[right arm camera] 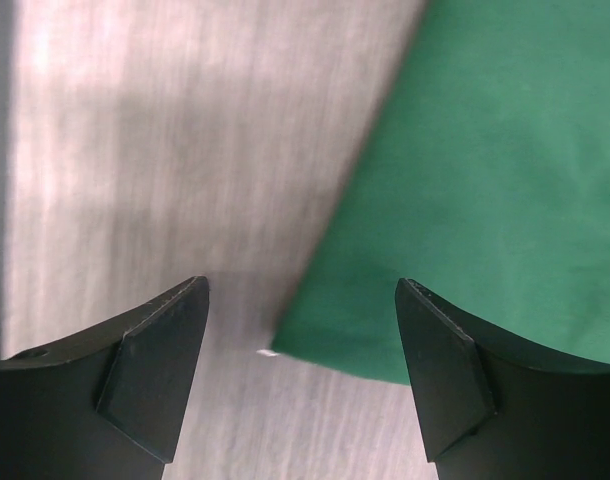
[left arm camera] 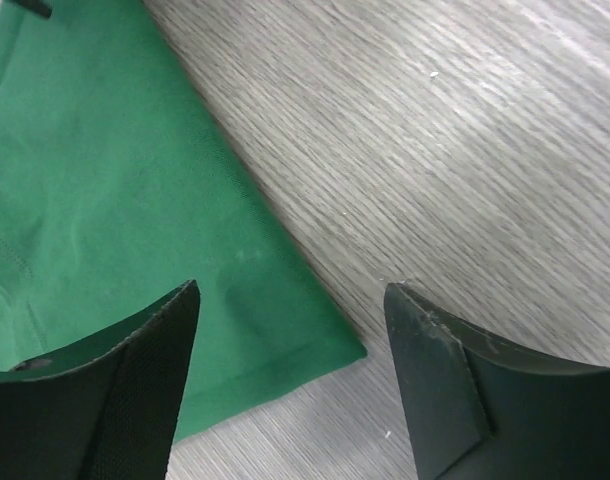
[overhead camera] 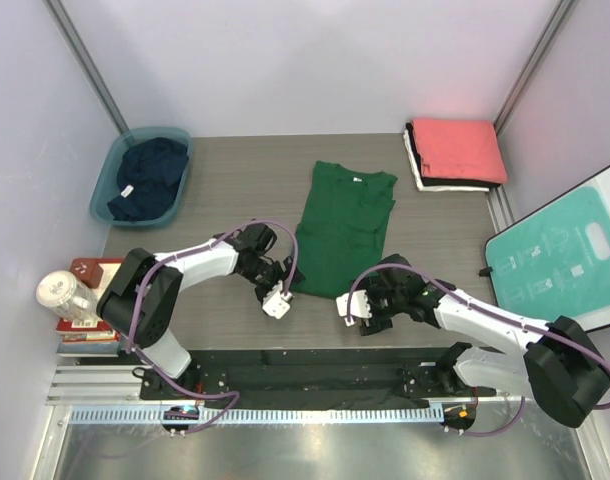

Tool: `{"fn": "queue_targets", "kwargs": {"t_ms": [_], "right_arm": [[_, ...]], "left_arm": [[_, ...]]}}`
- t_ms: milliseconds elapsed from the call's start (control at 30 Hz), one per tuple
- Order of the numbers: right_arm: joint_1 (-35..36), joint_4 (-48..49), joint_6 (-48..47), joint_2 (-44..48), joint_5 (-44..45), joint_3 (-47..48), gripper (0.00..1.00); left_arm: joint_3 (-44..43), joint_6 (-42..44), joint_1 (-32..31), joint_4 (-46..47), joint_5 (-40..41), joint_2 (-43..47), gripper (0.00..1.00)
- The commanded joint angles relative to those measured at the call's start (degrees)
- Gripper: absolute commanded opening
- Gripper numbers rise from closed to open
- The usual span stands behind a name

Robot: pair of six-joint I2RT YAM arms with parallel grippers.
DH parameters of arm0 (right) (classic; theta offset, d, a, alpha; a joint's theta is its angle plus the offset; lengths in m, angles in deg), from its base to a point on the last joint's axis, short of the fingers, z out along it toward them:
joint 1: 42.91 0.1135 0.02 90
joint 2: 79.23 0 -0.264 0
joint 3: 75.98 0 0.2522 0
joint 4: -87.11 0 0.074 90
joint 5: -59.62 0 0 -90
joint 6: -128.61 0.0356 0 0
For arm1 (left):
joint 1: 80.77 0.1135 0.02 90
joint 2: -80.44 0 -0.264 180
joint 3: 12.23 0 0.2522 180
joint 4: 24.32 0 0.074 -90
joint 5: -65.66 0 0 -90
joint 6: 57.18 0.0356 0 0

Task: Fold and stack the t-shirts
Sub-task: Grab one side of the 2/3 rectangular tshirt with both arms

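Note:
My right gripper grabs the dark green t-shirt's near hem corner next, matching my left gripper's corner, to fold the hem toward the collar.
The dark green t-shirt [overhead camera: 343, 225] lies flat mid-table as a long narrow strip, collar to the far side. My left gripper [overhead camera: 277, 302] hovers open over its near left corner; in the left wrist view the hem corner [left arm camera: 315, 350] sits between the open left gripper [left arm camera: 290, 290]. At the near right corner, my right gripper [overhead camera: 353, 310] is also open, and the right wrist view shows the green corner [right arm camera: 315, 340] between the right gripper [right arm camera: 301, 285]. Neither holds cloth. A navy tee [overhead camera: 148, 175] lies crumpled in the tub. A coral-red folded tee [overhead camera: 457, 148] tops black and white ones at the far right.
The teal tub [overhead camera: 105, 185] stands at the far left. A teal-and-white instruction board [overhead camera: 560, 260] leans at the right edge. A clear jar [overhead camera: 65, 295] and red boxes [overhead camera: 93, 268] sit by the left arm's base.

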Motion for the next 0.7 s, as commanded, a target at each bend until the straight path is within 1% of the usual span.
{"fn": "queue_targets", "kwargs": {"t_ms": [0,233,467,567,667], "right_arm": [[0.3,5.7,0.2,-2.1,3.3,-1.1,0.81],[0.2,8.0,-0.3,-4.7,5.4,-1.4,0.79],[-0.2,8.0,0.1,-4.9,5.7,-2.0,0.77],[-0.7,7.5,0.2,-4.5,6.0,-2.1,0.75],[-1.1,5.9,0.0,-4.0,5.9,-2.4,0.71]], "left_arm": [[-0.9,-0.1,-0.2,0.0,2.1,-2.5,0.73],[-1.5,-1.7,-0.1,0.0,4.1,-3.7,0.68],[-2.2,-2.3,-0.1,0.0,5.6,-5.4,0.64],[-3.0,-2.7,0.0,0.1,6.0,-6.1,0.63],[-3.3,-2.7,0.0,0.1,6.5,-6.4,0.63]]}}
